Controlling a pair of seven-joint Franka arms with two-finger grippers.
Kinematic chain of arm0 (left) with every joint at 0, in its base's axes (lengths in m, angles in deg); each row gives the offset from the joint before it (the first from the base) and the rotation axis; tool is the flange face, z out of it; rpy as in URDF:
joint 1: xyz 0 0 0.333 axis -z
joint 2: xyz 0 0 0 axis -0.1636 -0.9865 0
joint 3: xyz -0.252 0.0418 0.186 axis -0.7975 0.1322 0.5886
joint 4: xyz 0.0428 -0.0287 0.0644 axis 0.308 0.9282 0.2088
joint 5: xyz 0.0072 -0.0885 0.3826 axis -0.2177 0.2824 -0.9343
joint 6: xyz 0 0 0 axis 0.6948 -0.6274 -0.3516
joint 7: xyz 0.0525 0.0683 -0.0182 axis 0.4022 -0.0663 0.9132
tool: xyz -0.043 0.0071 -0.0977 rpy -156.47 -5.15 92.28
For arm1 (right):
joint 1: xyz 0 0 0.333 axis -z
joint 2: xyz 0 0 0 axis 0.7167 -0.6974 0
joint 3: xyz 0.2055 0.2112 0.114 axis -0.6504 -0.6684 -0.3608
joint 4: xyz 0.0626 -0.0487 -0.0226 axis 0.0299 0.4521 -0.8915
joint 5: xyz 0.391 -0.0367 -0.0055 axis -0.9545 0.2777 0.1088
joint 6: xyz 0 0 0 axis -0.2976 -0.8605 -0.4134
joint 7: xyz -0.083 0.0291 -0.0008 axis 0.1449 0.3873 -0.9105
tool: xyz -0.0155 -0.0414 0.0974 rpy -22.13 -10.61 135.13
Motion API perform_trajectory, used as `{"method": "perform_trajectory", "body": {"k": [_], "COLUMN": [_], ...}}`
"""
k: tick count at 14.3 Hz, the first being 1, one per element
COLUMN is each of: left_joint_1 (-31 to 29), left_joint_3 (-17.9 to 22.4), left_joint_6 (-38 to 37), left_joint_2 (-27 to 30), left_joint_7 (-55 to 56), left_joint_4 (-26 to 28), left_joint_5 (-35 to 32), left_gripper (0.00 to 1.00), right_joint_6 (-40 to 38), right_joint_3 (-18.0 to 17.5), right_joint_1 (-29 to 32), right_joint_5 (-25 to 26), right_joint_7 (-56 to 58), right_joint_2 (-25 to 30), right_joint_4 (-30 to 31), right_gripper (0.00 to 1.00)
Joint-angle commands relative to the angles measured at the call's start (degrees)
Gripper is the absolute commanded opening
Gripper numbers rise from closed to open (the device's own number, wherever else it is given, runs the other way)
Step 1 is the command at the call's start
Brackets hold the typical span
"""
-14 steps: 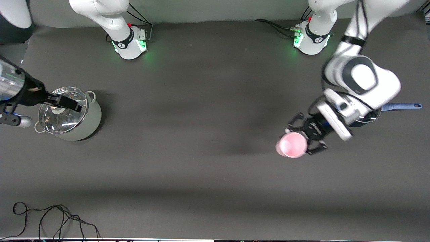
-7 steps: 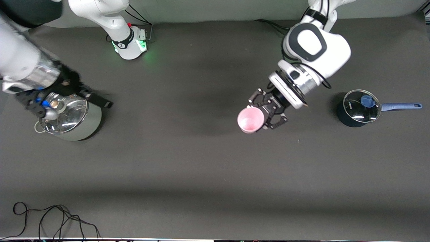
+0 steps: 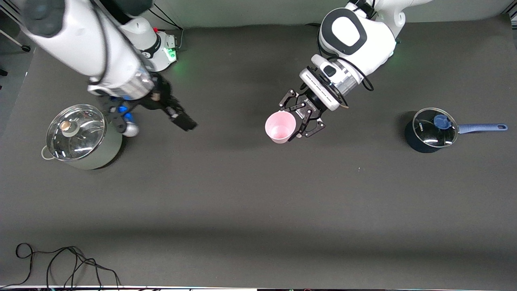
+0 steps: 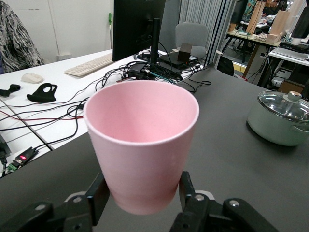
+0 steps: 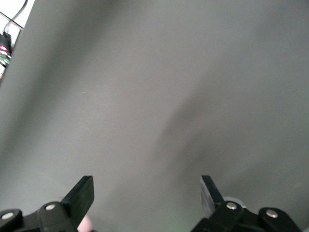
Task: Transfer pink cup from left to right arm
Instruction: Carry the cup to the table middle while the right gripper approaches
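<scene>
I should grab the pink cup by its rim with my right gripper next, to take the cup over from my left gripper.
The pale pink cup (image 3: pixel 280 127) hangs upright over the middle of the dark mat. My left gripper (image 3: pixel 294 119), a black linkage claw, is shut on its lower wall. In the left wrist view the cup (image 4: pixel 142 145) fills the centre, and the left gripper (image 4: pixel 143 193) clamps it with one finger (image 4: pixel 99 193) on each side. My right gripper (image 3: pixel 183 120) hovers over the mat between the lidded pot and the cup, pointing toward the cup. The right wrist view shows this gripper (image 5: pixel 145 193) open, with only bare mat between its fingers.
A pale green pot with a glass lid (image 3: pixel 80 137) stands at the right arm's end, also seen as the pot (image 4: pixel 282 121). A dark blue saucepan with a lid (image 3: pixel 430 129) stands at the left arm's end. A loose black cable (image 3: pixel 60 262) lies near the front edge.
My left arm has carried the cup from beside the saucepan to the table's middle. My right arm has swung from over the pot toward the middle, still open.
</scene>
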Motion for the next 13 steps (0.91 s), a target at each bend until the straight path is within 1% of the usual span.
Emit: {"method": "perform_trajectory", "body": {"k": [1,3,4,6,8,10,13], "left_joint_1": [0.2,0.2,0.3,0.3,0.2,0.3,0.3], "left_joint_3": [0.4,0.4,0.4,0.4,0.4,0.5,0.4], "left_joint_6": [0.7,0.7,0.7,0.7,0.7,0.7,0.7], "left_joint_2": [1.9,1.9,1.8,1.6,1.6,1.5,1.4], "left_joint_7": [1.0,1.1,1.1,1.1,1.1,1.1,1.1], "left_joint_4": [0.8,0.8,0.8,0.7,0.6,0.5,0.5], "left_joint_5": [1.0,1.0,1.1,1.1,1.1,1.1,1.7], "left_gripper": [0.16,0.16,0.16,0.16,0.16,0.16,0.16], "right_joint_6": [2.1,2.9,4.6,6.2,7.8,11.2,13.2], "right_joint_3": [0.7,0.7,0.7,0.7,0.7,0.8,0.8], "right_joint_1": [-4.8,-7.9,-8.9,-10.5,-11.4,-12.6,-14.2], "right_joint_5": [-0.9,-0.8,-0.7,-0.6,-0.3,0.1,2.4], "right_joint_7": [-9.5,-15.5,-18.5,-21.7,-24.1,-25.7,-25.7], "right_joint_2": [-3.0,-3.1,-3.1,-3.1,-3.2,-4.3,-7.6], "right_joint_4": [-3.9,-4.1,-4.3,-5.0,-5.6,-5.8,-7.9], "right_gripper": [0.98,0.98,0.98,0.98,0.98,0.98,0.98]}}
